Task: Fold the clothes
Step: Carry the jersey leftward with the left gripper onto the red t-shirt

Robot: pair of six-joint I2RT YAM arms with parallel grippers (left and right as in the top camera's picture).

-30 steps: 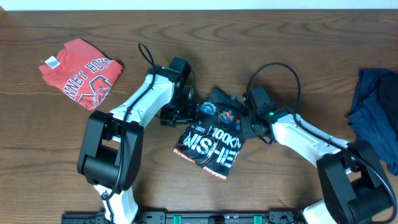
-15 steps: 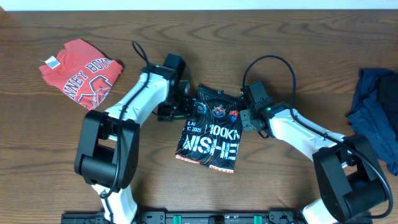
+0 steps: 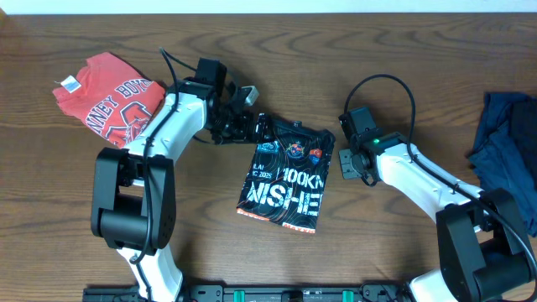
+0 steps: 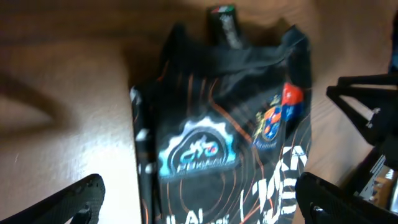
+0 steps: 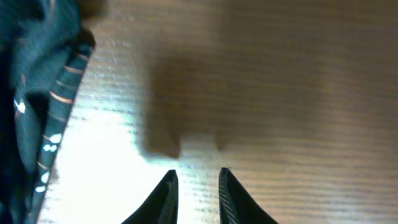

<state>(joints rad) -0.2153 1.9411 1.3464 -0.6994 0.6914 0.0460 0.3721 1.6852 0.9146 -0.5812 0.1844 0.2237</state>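
I will grab the folded black T-shirt's corner (image 3: 265, 127) (image 4: 166, 70) nearest the red T-shirt with my left gripper next. Then I can stack it there, still folded.
The black T-shirt (image 3: 285, 180) with orange lines and white lettering lies folded in a flat rectangle at the table's middle. My left gripper (image 3: 252, 127) hovers at its upper left corner, open wide; in the left wrist view the shirt (image 4: 230, 124) lies beyond and below the two fingers (image 4: 81, 199), untouched by them. Just off the shirt's right edge is my right gripper (image 3: 343, 168). In its wrist view the right gripper (image 5: 196, 180) stands narrowly open over bare wood, with the shirt's edge (image 5: 37, 112) at the left. A folded red T-shirt (image 3: 109, 96) lies far left.
A heap of dark navy clothes (image 3: 508, 151) lies at the table's right edge. The brown wooden table (image 3: 403, 67) runs across the whole view. Both arms' cables loop above the black shirt.
Both grippers have let go of the black shirt and drawn apart, the left up and left while opening wide, the right to the right. The shirt has settled flat.
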